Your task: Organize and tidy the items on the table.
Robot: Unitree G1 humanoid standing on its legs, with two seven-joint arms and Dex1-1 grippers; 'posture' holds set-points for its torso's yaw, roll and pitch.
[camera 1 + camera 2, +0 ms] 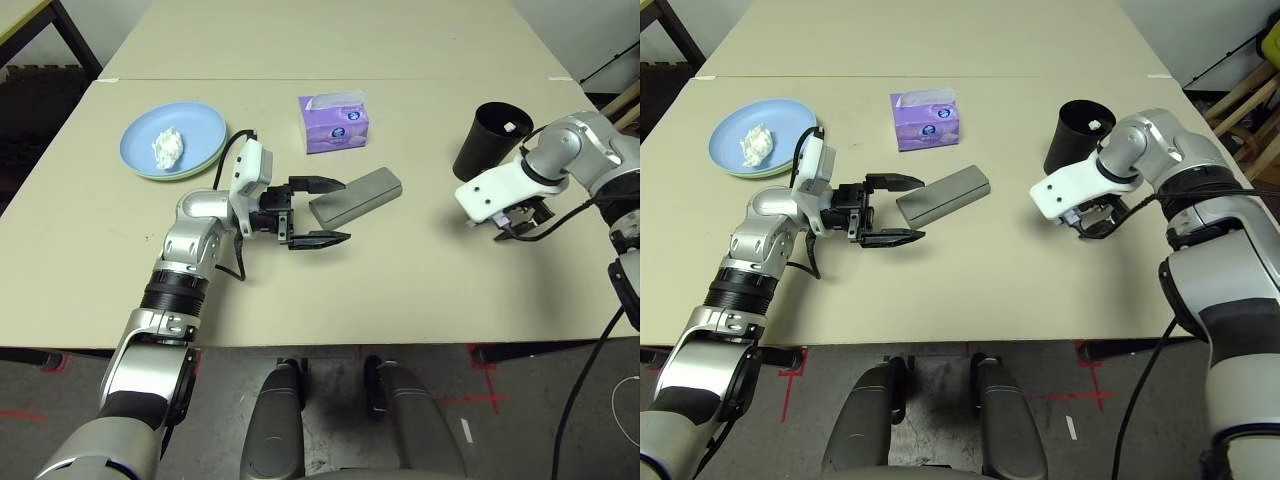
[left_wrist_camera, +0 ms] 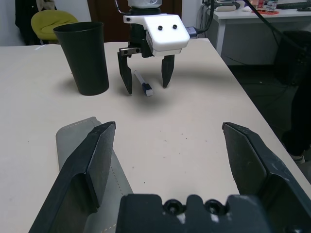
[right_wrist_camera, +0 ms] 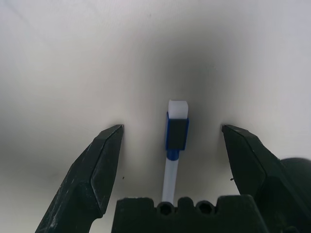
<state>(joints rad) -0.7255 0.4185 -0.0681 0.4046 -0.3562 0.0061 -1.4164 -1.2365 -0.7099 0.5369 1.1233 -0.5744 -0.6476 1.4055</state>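
My right gripper closes on the pen now, since its fingers reach down beside the pen's blue band (image 3: 177, 133) in the right wrist view.
My left gripper (image 1: 342, 211) hovers open low over the table (image 1: 400, 290), its far finger beside the near end of the grey glasses case (image 1: 357, 195); nothing is between its fingers. My right gripper (image 1: 520, 222) points down, open, straddling a white pen (image 3: 176, 131) with a blue band that lies flat on the table. The left wrist view shows the same pen (image 2: 144, 83) between those fingers. A black cup (image 1: 490, 140) stands upright just behind the right gripper with something white inside. A crumpled tissue wad (image 1: 168, 148) lies on the light blue plate (image 1: 195, 125), which is stacked on a pale green one.
A purple tissue pack (image 1: 334, 122) sits behind the glasses case, in the middle of the table. A second table adjoins the far edge. Bare tabletop stretches between the two grippers and along the near edge.
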